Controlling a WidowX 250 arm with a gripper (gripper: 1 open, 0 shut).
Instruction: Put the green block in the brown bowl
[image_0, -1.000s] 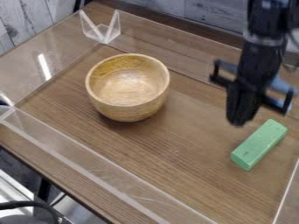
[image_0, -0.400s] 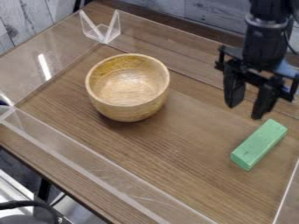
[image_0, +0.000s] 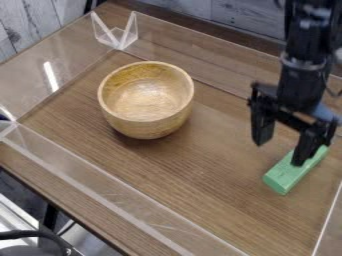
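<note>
The fingers are above the green block's upper end (image_0: 305, 159) and closing now would miss the block, so my gripper lowers next, before it closes.
The green block (image_0: 286, 176) lies flat on the wooden table at the right, a light-green bar running diagonally. My gripper (image_0: 286, 140) points straight down over its upper end, open, with one finger (image_0: 262, 130) to the block's left and the other (image_0: 309, 148) covering its far end. Nothing is held. The brown bowl (image_0: 147, 97), round and tan with visible grain, stands empty left of centre, well apart from the gripper.
A clear acrylic wall (image_0: 120, 205) rims the wooden table (image_0: 201, 170) along the front and left. A small clear bracket (image_0: 115, 30) stands at the back left. Grey planks show behind the table.
The gripper was shut a second ago and has opened wide. It has sunk toward the green block and now straddles the block's upper end. Bowl and block have not moved.
</note>
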